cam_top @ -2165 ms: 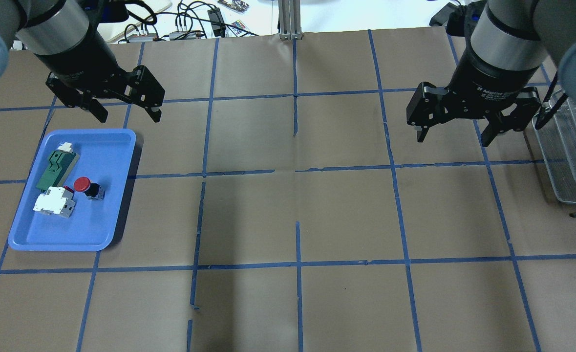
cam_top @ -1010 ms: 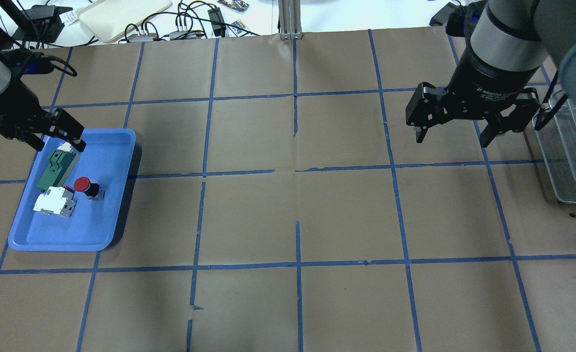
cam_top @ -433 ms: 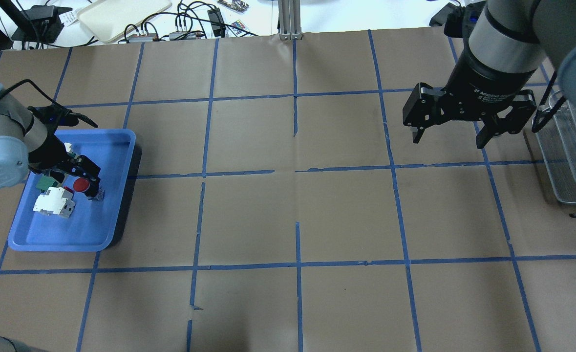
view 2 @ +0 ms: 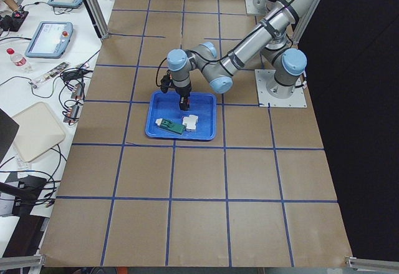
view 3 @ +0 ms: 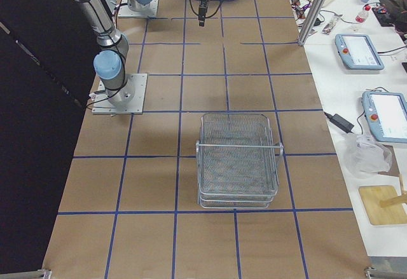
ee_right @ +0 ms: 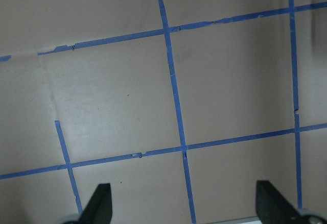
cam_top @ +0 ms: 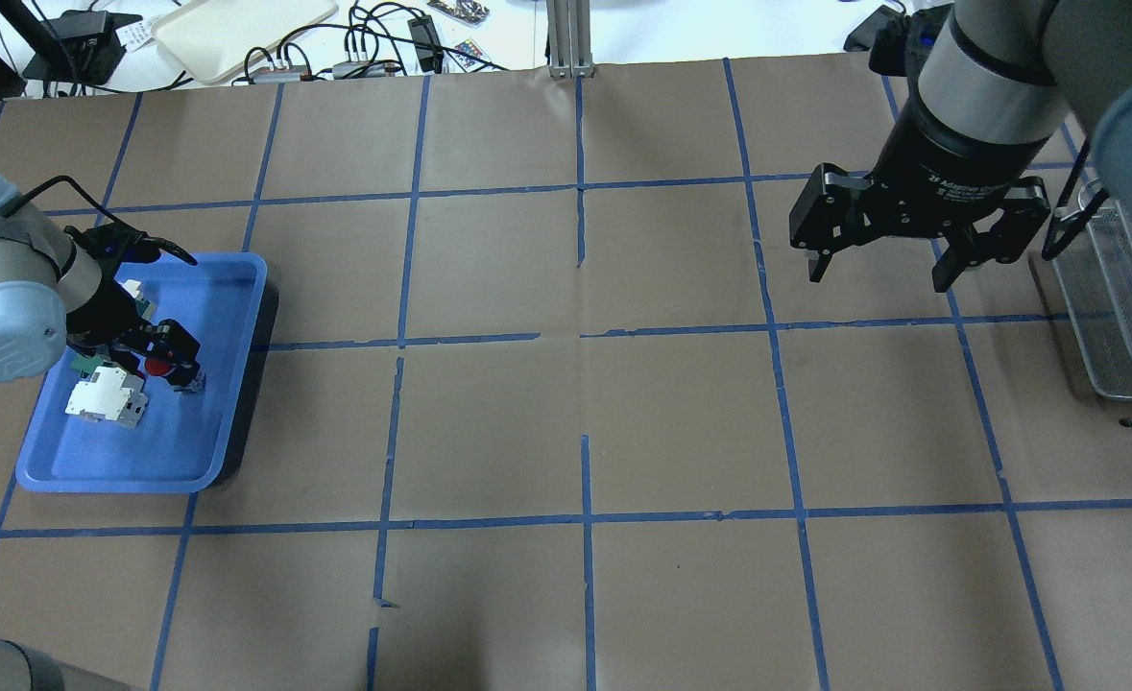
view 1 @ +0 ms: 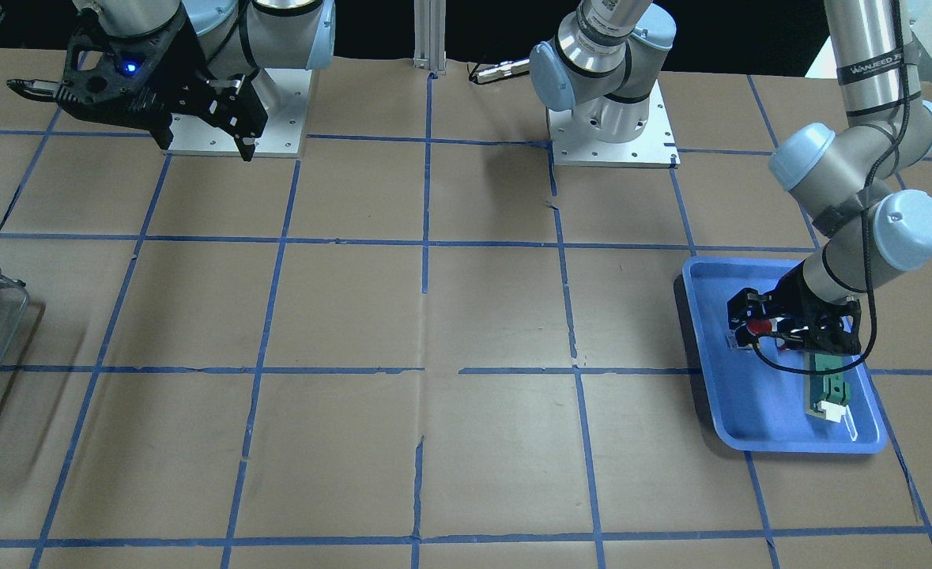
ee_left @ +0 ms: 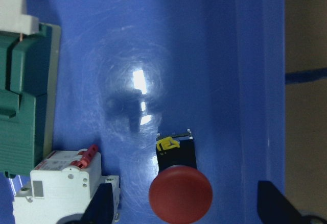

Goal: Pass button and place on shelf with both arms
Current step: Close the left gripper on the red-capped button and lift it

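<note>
The button should be grabbed by its red cap [ee_left: 180,193] with my left gripper, which leaves the button's black body [ee_left: 175,153] free for passing.
The button [cam_top: 158,366], with a red cap and black body, stands upright in the blue tray [cam_top: 229,403], cap up. It also shows in the left wrist view [ee_left: 180,193] and the front view [view 1: 758,325]. My left gripper [cam_top: 155,353] is low in the tray, open, with its fingers on either side of the button and apart from it [ee_left: 186,209]. My right gripper [cam_top: 876,274] hangs open and empty above the table at the right, beside the wire-mesh shelf [cam_top: 1122,307]. The shelf stands whole in the right side view [view 3: 238,158].
In the tray, a white block with red marks [ee_left: 61,193] and a green flat part [ee_left: 25,106] lie close to the left of the button. The tray's raised wall [ee_left: 258,81] is just to its right. Cables and devices lie beyond the table's far edge [cam_top: 364,48].
My left arm has swung down from above the table into the tray, and its open gripper now straddles the button. My right gripper has drifted slightly to the left.
</note>
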Robot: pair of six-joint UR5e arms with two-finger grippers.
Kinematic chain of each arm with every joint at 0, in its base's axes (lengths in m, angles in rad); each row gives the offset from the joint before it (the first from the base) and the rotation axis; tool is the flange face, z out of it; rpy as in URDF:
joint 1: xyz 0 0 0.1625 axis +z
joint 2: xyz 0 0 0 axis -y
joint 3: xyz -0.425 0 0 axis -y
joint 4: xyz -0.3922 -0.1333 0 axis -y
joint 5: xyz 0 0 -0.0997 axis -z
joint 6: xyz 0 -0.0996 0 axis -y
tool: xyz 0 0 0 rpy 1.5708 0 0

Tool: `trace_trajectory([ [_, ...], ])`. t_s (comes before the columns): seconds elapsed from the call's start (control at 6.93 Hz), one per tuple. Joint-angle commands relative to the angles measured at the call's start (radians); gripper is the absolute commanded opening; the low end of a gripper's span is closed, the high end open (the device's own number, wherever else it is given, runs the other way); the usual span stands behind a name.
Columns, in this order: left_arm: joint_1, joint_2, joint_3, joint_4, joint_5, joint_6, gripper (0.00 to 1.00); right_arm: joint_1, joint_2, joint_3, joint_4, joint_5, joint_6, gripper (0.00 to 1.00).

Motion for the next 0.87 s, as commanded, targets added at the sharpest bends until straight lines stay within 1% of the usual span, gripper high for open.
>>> trace_trajectory([
  [0.0, 0.002, -0.001, 0.009, 0.001, -0.007, -0.002, 0.15, 0.0, 0.016, 0.001, -0.018, 0.002, 0.005, 1.0],
  [0.29, 0.002, 0.005, 0.024, -0.009, -0.031, -0.002, 0.05, 0.0, 0.017, 0.0, -0.022, 0.0, -0.005, 1.0],
  [0.43, -0.019, 0.024, 0.053, -0.079, -0.127, -0.01, 0.05, -0.009, 0.021, 0.001, -0.053, 0.005, -0.102, 1.0],
  [0.58, -0.027, 0.042, 0.1, -0.231, -0.275, -0.016, 0.05, -0.02, 0.033, -0.002, -0.07, 0.043, -0.214, 1.0],
  [0.72, -0.039, 0.048, 0.122, -0.397, -0.451, -0.019, 0.05, -0.043, 0.033, -0.002, -0.072, 0.078, -0.321, 1.0],
])
